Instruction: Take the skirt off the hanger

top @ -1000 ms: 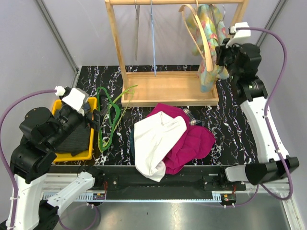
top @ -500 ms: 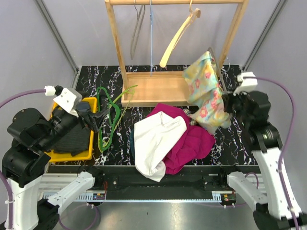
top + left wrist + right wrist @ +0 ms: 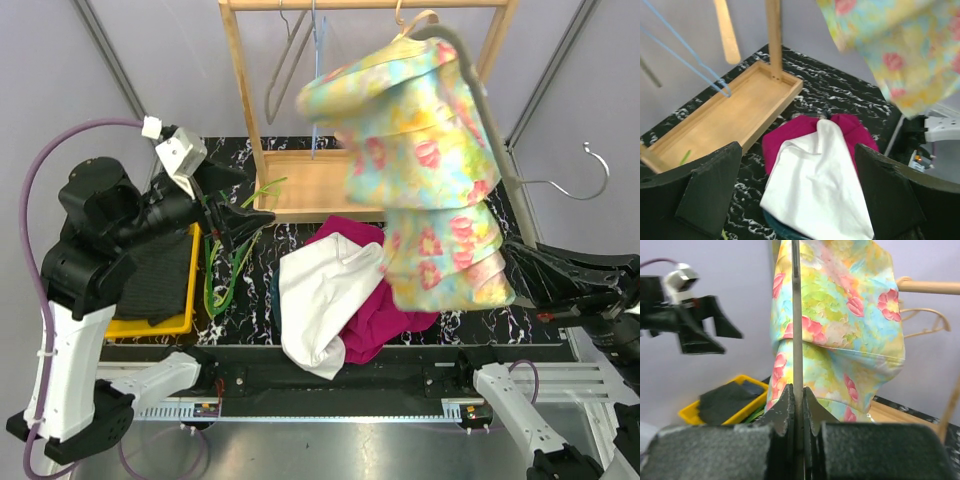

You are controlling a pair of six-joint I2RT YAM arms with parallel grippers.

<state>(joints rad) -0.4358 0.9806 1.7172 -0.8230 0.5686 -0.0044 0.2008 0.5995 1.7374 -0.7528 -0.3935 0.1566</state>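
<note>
Next, my left gripper grabs the floral skirt (image 3: 425,160) by its edge farthest from my right gripper to slide the skirt off the hanger.
The floral skirt (image 3: 425,160) hangs on a grey hanger (image 3: 490,130), held high and close to the top camera, in front of the wooden rack. The hanger's hook (image 3: 590,170) is free of the rail. My right gripper (image 3: 518,258) is shut on the hanger's grey bar (image 3: 797,340), with the skirt (image 3: 840,340) draped just beyond the jaws. My left gripper (image 3: 245,195) is open and empty, raised at the left and apart from the skirt. In the left wrist view the gripper (image 3: 800,200) is wide open above the clothes pile, and the skirt (image 3: 900,50) shows at the top right.
The wooden rack (image 3: 340,190) stands at the back with a wooden hanger (image 3: 410,20), a grey one (image 3: 285,60) and a blue one (image 3: 315,60) on its rail. A white cloth (image 3: 320,290) over a magenta cloth (image 3: 385,320) lies mid-table. Green hangers (image 3: 225,250) lie beside a yellow tray (image 3: 150,325).
My right arm has pulled the hanger with the skirt off the rail and swung it up toward the camera. My left arm has risen and turned toward the middle.
</note>
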